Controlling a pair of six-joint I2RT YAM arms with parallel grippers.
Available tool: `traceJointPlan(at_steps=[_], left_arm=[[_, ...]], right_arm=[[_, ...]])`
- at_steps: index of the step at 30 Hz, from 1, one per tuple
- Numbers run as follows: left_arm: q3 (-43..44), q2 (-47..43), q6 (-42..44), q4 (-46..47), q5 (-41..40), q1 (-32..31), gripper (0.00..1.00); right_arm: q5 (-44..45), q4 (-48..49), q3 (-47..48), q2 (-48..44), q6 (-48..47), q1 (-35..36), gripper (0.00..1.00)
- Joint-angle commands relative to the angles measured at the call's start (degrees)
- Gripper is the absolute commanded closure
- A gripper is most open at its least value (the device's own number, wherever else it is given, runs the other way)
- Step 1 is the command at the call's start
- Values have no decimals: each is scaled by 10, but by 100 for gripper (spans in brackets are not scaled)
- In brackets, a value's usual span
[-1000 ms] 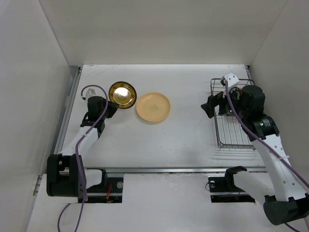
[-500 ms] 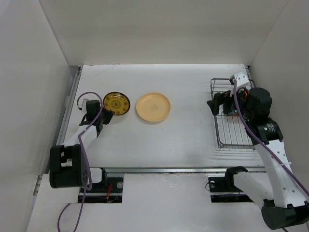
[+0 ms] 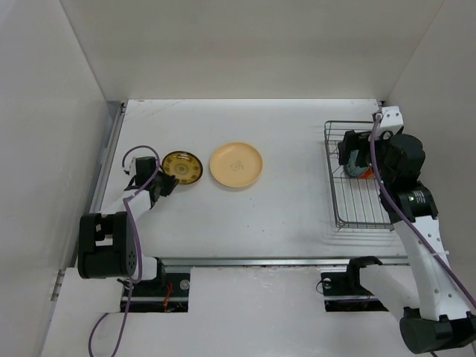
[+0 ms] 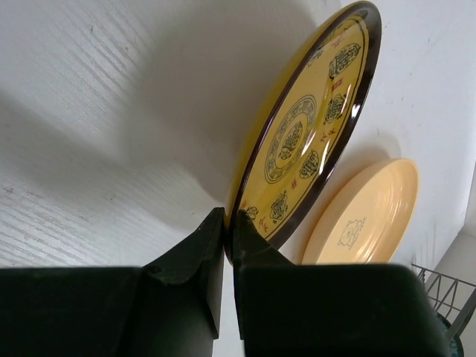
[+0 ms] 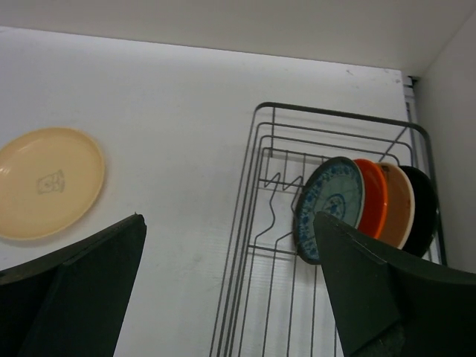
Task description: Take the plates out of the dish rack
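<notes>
The yellow-patterned plate is low over empty table and would end flat beside the plain peach plate, so it is time to open my left gripper now.
My left gripper is shut on the near rim of the yellow-patterned plate with a dark rim, holding it low at the table's left; the pinch shows in the left wrist view. The plain peach plate lies flat just right of it. The wire dish rack stands at the right. Upright in it are a light blue patterned plate, an orange-red plate, a beige plate and a dark one. My right gripper is open and empty above the rack's left side.
White walls enclose the table on the left, back and right. A metal rail runs along the left edge, close to my left arm. The rack's near half holds no plates.
My left gripper has drawn the yellow plate left and toward the near side, away from the peach plate. My right gripper has moved right and back, over the rack's plates.
</notes>
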Motion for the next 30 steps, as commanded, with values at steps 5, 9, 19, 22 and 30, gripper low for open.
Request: traceJointPlan(at_steps=[5,9,19,22,30], left_arm=[[35,25,-2,3,20,3,100],[35,30,3,3,26,3,95],[35,30,10,-9,26,3,55],[35,25,10,-9,26,3,48],[18,-17,16,-32,36,3,33]], right_arm=[[172,16,36,67,14,-10,0],[199,4,47,92,2,-15,0],[217,-12,72,130,-11,-31,0],[238,-12,77,145,-16,-42,0],[244,-41,103,214,-66,-82,0]])
